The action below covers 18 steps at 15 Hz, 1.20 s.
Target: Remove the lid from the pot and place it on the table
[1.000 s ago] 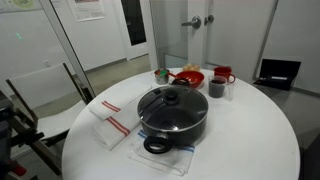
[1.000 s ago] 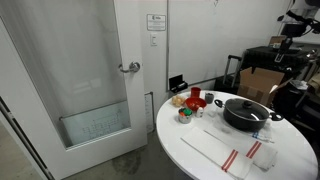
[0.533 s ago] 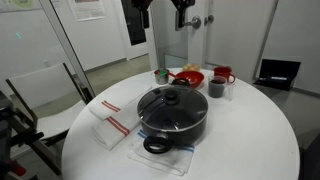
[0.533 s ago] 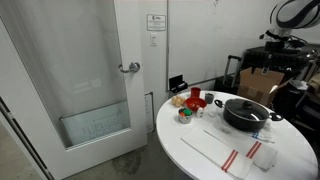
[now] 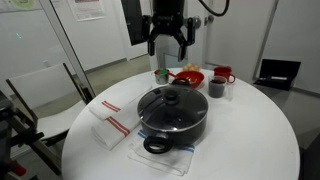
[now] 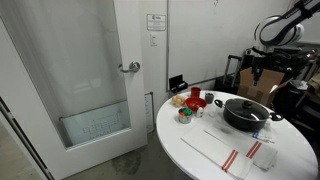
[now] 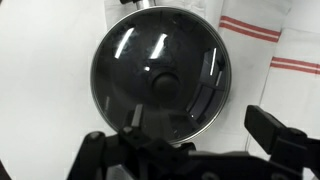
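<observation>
The glass lid has a centred black knob. My gripper should grab that knob from above next, to lift the lid off the pot and onto the table.
The black pot stands mid-table on the round white table, loop handle toward the front. The glass lid with its black knob sits on it. Both also show in an exterior view: pot, lid, table. In the wrist view the lid fills the middle, knob centred. My gripper hangs open and empty well above the pot, behind it; it also shows in the wrist view with its fingers spread, and in an exterior view.
A red bowl, a dark cup and a red mug stand behind the pot. White towels with red stripes lie beside it and one with blue stripes under it. A chair stands by the table's edge.
My gripper has come down from the top of the picture to a spot above and behind the pot. The pot and lid have not moved.
</observation>
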{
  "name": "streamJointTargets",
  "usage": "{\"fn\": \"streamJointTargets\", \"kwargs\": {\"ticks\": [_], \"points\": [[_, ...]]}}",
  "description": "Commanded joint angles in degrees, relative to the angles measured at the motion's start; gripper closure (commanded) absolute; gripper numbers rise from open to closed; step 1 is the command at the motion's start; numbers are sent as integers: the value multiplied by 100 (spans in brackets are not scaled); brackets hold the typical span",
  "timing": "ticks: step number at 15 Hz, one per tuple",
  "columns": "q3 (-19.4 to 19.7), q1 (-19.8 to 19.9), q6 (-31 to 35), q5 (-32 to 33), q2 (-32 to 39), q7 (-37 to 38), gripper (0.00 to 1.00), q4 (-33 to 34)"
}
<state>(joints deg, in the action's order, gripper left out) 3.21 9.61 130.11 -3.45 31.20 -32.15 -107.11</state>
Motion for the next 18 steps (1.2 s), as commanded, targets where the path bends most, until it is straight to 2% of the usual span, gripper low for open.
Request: {"fn": "streamJointTargets", "kwargs": {"ticks": [1, 6, 11, 18], "points": [[-129, 112, -42, 291, 455, 15, 0, 330], [-206, 129, 142, 511, 798, 12, 0, 401], [-290, 162, 712, 666, 1091, -21, 0, 438], [-267, 206, 1181, 941, 1460, -21, 0, 518]]}}
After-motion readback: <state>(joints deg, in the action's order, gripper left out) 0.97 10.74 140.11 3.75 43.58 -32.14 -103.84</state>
